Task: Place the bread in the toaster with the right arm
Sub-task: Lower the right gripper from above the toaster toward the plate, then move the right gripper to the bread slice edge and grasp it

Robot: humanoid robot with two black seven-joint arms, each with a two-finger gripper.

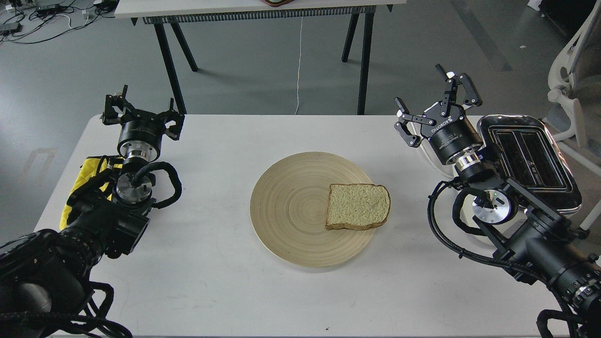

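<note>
The bread's straight end [330,206] has to stay free to go into the toaster, so I will next grab the bread with my right gripper by its rounded crust end [386,205].
A slice of pale tan bread [358,206] with a brown crust lies flat on the right part of a round wooden plate [286,211] at the table's middle. The toaster [533,159] stands at the right edge of the table, its chrome top and two black slots facing up. My right gripper [439,103] hovers open and empty just left of the toaster, up and to the right of the bread. My left gripper [141,110] stands open and empty at the far left of the table, well away from the plate.
The white table [211,291] carries the plate and toaster. Yellow cloth [84,180] lies beneath my left arm. A second table with black legs [169,61] stands behind, with a white cord [299,61] hanging down. A white chair [570,75] sits at the right.
</note>
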